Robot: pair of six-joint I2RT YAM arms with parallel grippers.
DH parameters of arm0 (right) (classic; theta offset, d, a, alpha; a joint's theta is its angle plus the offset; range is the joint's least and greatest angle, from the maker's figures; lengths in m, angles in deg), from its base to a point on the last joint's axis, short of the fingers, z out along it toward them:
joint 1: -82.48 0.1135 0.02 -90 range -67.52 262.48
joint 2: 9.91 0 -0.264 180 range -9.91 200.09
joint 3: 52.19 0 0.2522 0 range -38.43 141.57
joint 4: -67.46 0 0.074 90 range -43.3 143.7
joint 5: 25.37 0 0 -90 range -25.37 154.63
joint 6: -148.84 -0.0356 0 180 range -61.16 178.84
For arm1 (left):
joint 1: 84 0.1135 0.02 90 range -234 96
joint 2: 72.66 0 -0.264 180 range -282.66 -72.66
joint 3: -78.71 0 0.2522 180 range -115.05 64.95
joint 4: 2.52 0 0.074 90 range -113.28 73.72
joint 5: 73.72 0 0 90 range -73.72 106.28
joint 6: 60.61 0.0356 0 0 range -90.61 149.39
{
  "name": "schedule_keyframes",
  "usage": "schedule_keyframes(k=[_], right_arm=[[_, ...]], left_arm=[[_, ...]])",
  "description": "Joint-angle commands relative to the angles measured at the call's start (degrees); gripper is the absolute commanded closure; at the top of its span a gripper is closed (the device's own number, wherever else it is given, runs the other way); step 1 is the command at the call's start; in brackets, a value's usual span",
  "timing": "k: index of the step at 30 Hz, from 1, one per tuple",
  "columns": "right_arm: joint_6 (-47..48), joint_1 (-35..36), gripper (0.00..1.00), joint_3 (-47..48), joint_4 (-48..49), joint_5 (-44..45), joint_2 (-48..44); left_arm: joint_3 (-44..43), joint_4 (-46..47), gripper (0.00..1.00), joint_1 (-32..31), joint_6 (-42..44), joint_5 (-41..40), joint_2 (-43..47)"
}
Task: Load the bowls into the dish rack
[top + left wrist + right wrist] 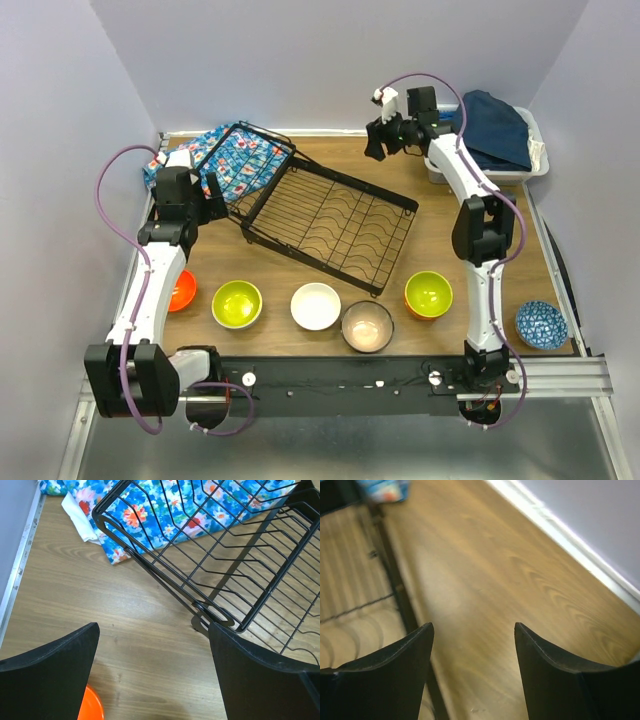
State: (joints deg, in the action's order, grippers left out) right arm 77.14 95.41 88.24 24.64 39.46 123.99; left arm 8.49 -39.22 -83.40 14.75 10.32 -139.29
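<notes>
Next, my right gripper grabs the dish rack by its far side bar (368,187) (406,605), so the slanted dish rack can be turned straight before it takes bowls.
The black wire dish rack (335,220) lies at an angle mid-table, its hinged end panel (258,165) tilted up at the left. No bowl is in it. Along the front stand a red-orange bowl (182,290), a yellow-green bowl (237,303), a white bowl (315,306), a beige bowl (367,326), an orange bowl with lime inside (428,294) and a blue-white patterned bowl (541,324). The dark blue bowl shows at the front right, its patterned inside up. My left gripper (212,195) is open and empty by the rack's left corner (220,615). My right gripper (376,142) is open and empty, above the table behind the rack's far edge (395,585).
A floral blue cloth (230,160) lies under the raised panel at the back left. A white bin of blue clothes (490,135) stands at the back right. The red-orange bowl's rim (91,707) shows by my left finger. Walls close the table on three sides.
</notes>
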Motion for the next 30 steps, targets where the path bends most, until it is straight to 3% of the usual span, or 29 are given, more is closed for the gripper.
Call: schedule_keyframes(k=[1, 6, 18, 25, 30], right_arm=[[13.77, 0.17, 0.26, -1.33, -16.01, -13.06, -0.66], [17.99, 0.17, 0.26, -4.24, -18.31, -14.21, -1.81], [20.89, 0.87, 0.27, -2.83, -21.92, -10.96, 1.88], [14.31, 1.40, 0.30, -2.13, -17.18, -7.97, 4.08], [10.09, 2.01, 0.38, -3.27, -14.19, -3.50, 4.70]], left_arm=[[-0.05, -0.35, 0.01, 0.37, 0.04, -0.72, 0.36], [0.83, -0.17, 0.01, 0.36, 0.48, -1.25, -0.51], [3.56, -2.98, 0.02, 1.42, -9.88, 1.91, -4.11], [2.33, -4.13, 0.04, 1.51, -12.78, 1.91, -7.81], [1.63, -3.70, 0.05, 1.60, -14.02, 2.09, -11.93]])
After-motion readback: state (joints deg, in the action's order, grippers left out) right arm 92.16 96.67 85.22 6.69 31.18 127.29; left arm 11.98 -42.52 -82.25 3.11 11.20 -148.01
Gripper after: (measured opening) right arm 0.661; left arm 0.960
